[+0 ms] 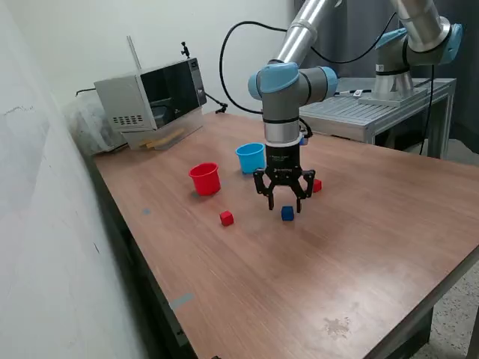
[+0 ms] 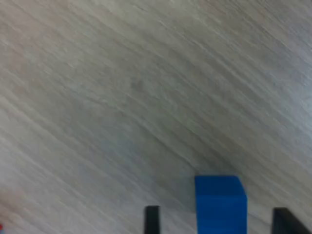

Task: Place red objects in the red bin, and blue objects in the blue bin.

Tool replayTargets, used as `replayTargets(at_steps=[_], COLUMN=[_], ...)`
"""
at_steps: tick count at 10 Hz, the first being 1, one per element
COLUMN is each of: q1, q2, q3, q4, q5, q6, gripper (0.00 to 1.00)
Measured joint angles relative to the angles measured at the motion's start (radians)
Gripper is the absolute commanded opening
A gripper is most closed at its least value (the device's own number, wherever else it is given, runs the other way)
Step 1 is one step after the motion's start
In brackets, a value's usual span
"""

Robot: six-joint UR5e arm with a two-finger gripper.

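I need to sort the dark blue cube (image 1: 287, 214) into the blue bin (image 1: 251, 158), so next my gripper needs to grab it by two opposite sides.
My gripper (image 1: 285, 209) is open and low over the table, its fingers straddling a dark blue cube (image 1: 287, 214). In the wrist view the blue cube (image 2: 220, 204) lies between the two dark fingertips (image 2: 152, 219), nearer one than the other. One red cube (image 1: 227, 218) lies on the table to the exterior view's left of the gripper. A second red cube (image 1: 317, 185) sits just behind the gripper, partly hidden by it. The red bin (image 1: 205, 179) and the light blue bin (image 1: 251, 158) stand upright behind. Only one blue cube is in view.
A microwave (image 1: 153, 96) stands at the table's back corner on the exterior view's left. A grey metal table (image 1: 374, 112) with a second arm's base stands behind on the right. The wall runs close along the left edge.
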Motion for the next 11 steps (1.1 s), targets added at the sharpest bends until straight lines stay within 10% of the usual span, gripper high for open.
replayTargets(at_steps=[7, 11], q1=[0.000, -0.006], q2=[-0.017, -0.240], q3=[0.016, 0.139], q4=[0.001, 0.025], q5=[-0.003, -0.009], q6=[-0.038, -0.031], gripper=[0.00, 0.00])
